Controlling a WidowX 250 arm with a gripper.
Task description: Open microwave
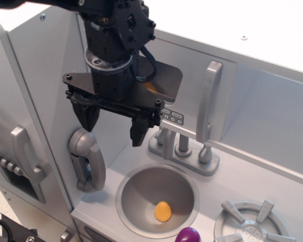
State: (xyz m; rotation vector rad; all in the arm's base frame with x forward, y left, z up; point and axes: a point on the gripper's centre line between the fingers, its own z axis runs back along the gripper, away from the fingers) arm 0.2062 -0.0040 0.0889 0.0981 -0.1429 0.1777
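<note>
My gripper will next grab the door by its vertical grey handle point(209, 102) to open the microwave door point(190, 65).
The microwave point(192, 88) is the light-grey box compartment at the back of the toy kitchen. Its dark rounded window point(166, 80) is mostly hidden behind my arm. A row of small buttons point(172, 117) sits below the window, and the silver vertical handle point(209, 101) stands at the door's right edge. The door looks flush with the box. My black gripper point(112, 126) hangs in front of the door's left part, well left of the handle. It is open, empty and points down, with one finger point(86, 117) left and one point(139, 133) right.
A grey toy phone point(88, 160) hangs on the wall just below the gripper. A sink point(136, 194) holds a yellow object point(163, 212), with a faucet point(184, 146) behind it. A burner point(250, 228) and a purple object point(188, 235) are at front right. The taller door's curved handle point(25, 154) is at left.
</note>
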